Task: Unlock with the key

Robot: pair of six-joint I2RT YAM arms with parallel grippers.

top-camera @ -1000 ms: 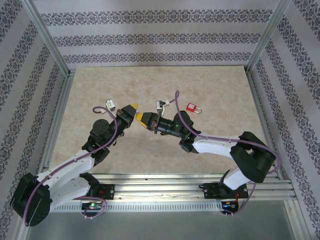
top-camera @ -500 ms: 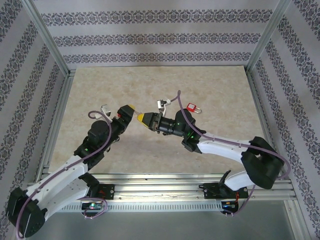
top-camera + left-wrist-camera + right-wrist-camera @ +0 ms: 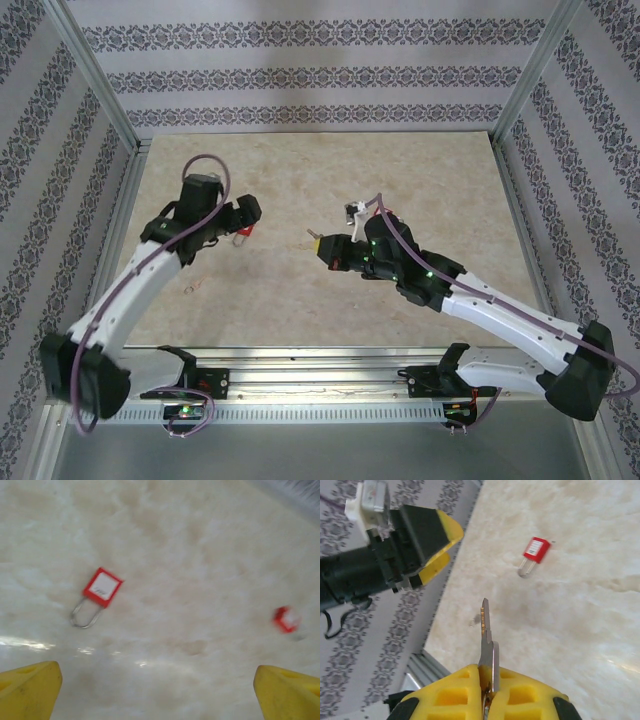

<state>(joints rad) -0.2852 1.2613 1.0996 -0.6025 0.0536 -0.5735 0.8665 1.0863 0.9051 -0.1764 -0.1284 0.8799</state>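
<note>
My left gripper is to grab the red padlock next by the side edges of its body (image 3: 537,549), so the padlock's end opposite the shackle stays open for the key (image 3: 486,625).
A silver key (image 3: 486,625) stands up out of my right gripper (image 3: 487,672), which is shut on its head, blade pointing away. In the top view this gripper (image 3: 324,247) is at mid-table, pointing left with the key tip (image 3: 312,234) ahead of it. The red padlock (image 3: 535,550) lies flat on the table, shackle closed. In the top view the padlock (image 3: 243,232) is just under my left gripper (image 3: 243,214). The left wrist view has the padlock (image 3: 102,587) ahead and to the left of my left gripper (image 3: 157,695), whose yellow fingertips (image 3: 30,687) stand wide apart with nothing between them.
A small blurred red thing (image 3: 286,619) lies on the table to the right of the padlock. Patterned walls and aluminium posts (image 3: 100,90) enclose the table on three sides. A metal rail (image 3: 330,370) runs along the near edge by the arm bases.
The grippers were tip to tip at mid-table. My left gripper has opened and drawn back a little to the left. My right arm has drawn back to the right, still shut on the key.
</note>
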